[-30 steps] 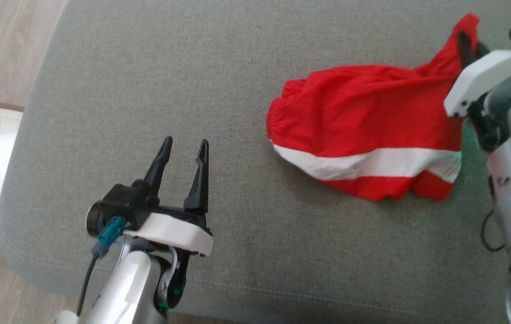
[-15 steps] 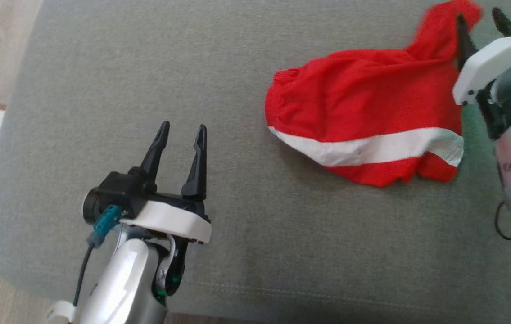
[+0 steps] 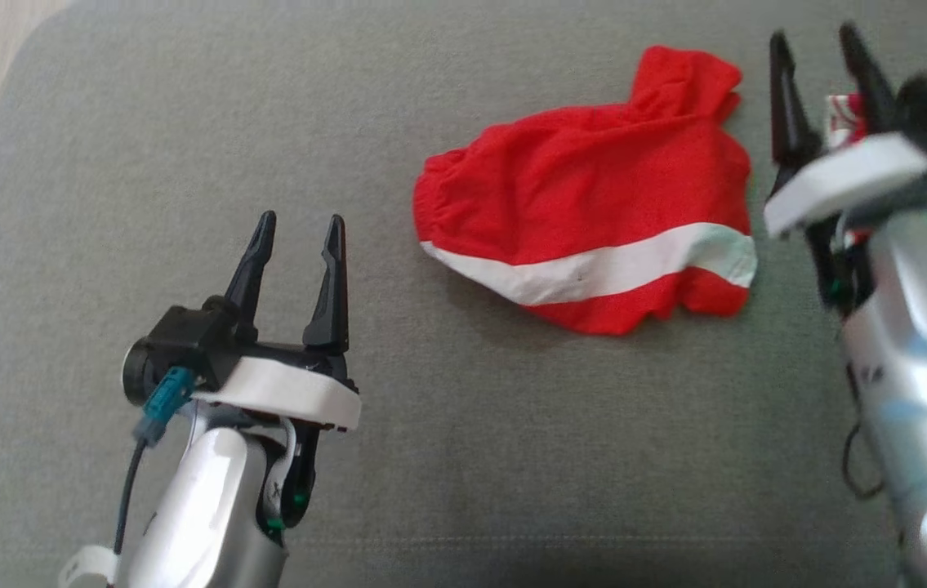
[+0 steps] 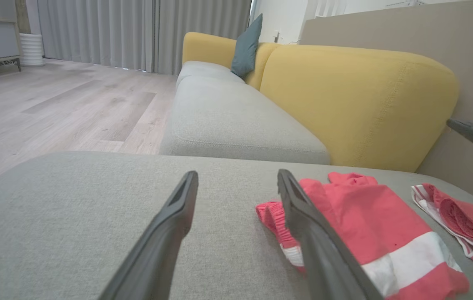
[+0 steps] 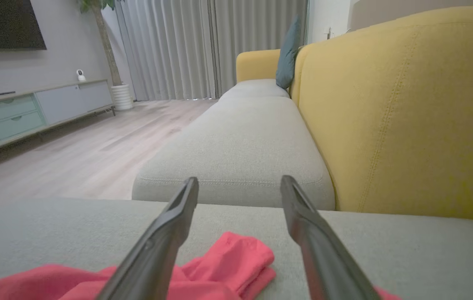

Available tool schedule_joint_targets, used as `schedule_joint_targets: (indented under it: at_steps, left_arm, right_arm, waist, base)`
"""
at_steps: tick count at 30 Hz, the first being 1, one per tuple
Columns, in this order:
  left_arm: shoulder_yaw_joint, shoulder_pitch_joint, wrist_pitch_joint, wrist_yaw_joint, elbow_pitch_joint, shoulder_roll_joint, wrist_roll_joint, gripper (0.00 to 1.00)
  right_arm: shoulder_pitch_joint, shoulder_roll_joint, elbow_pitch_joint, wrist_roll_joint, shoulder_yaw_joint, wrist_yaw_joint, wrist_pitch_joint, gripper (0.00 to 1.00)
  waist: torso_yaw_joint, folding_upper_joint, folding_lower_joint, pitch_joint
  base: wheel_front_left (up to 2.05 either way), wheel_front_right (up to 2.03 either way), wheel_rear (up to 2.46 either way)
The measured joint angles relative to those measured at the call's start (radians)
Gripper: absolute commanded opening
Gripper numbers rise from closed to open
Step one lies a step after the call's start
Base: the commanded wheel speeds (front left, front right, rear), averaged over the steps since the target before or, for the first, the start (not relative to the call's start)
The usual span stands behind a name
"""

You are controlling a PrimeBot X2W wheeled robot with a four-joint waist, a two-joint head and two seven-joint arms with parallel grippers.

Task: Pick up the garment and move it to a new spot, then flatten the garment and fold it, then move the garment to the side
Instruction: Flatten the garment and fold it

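The garment's gathered edge (image 3: 427, 202) stands up off the cushion while the rest lies slack, so my left gripper should next pinch the garment by its white-striped corner (image 3: 428, 248).
A red garment (image 3: 586, 196) with a white stripe lies loosely bunched on the grey cushion (image 3: 463, 457), right of centre in the head view. It also shows at the right of the left wrist view as the garment (image 4: 357, 225) and low in the right wrist view as the garment (image 5: 228, 266). My right gripper (image 3: 818, 49) stands open just right of the garment's upper corner, holding nothing. To the left, my left gripper (image 3: 296, 233) hovers open and empty over bare cushion. Between its fingers (image 4: 169, 233) cushion shows, with the garment's gathered red edge by the right finger.
A second red and white striped cloth (image 4: 461, 221) lies at the far right, partly behind my right arm (image 3: 912, 343). A yellow sofa back (image 5: 403, 104) rises beyond the cushion. Wooden floor (image 4: 53, 108) lies off the cushion's left edge.
My right gripper opened and let go of the garment's upper corner, which dropped onto the cushion. The head camera shifted, so the whole scene slid left. My left gripper moved a little.
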Motion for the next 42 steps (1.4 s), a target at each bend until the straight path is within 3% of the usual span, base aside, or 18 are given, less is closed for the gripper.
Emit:
schedule_joint_targets:
  at_steps: [3,9,15,20,26,31,42]
  left_arm:
    - [0.003,0.005,0.000,-0.001,0.000,0.000,0.000,1.00]
    - [0.026,0.027,0.000,-0.003,0.000,0.000,0.009,1.00]
    - [0.029,0.026,0.000,-0.022,0.019,0.000,0.027,1.00]
    - [0.028,0.000,0.000,-0.056,0.094,0.001,0.047,1.00]
    - [-0.010,-0.091,0.024,-0.100,0.302,0.016,0.079,1.00]
    - [-0.058,-0.174,0.027,-0.152,0.389,0.023,0.080,1.00]
    - [-0.105,-0.218,0.017,-0.170,0.486,0.019,0.061,1.00]
  right_arm:
    - [0.076,0.012,-0.073,0.013,-0.016,0.000,-0.007,1.00]
    - [0.353,0.095,-0.328,-0.009,-0.105,0.000,-0.015,1.00]
    - [0.472,0.129,-0.453,-0.033,-0.149,0.000,0.017,1.00]
    - [0.482,0.133,-0.552,-0.033,-0.174,0.000,0.058,1.00]
    - [0.508,0.139,-0.604,-0.030,-0.174,0.000,0.085,1.00]
    - [0.518,0.141,-0.620,-0.021,-0.173,0.000,0.094,1.00]
    - [0.518,0.142,-0.628,-0.021,-0.177,0.000,0.101,1.00]
  waist:
    - [-0.016,0.0000,0.0000,-0.012]
    - [-0.064,0.0000,0.0000,-0.032]
    - [-0.085,0.0000,0.0000,-0.022]
    - [-0.100,0.0000,0.0000,-0.002]
    - [-0.113,0.0000,0.0000,0.022]
    - [-0.129,0.0000,0.0000,0.038]
    - [-0.147,0.0000,0.0000,0.052]
  base:
    - [0.00,0.00,0.00]
    - [0.00,0.00,0.00]
    - [0.00,0.00,0.00]
    - [0.00,0.00,0.00]
    - [0.00,0.00,0.00]
    - [0.00,0.00,0.00]
    - [0.00,0.00,0.00]
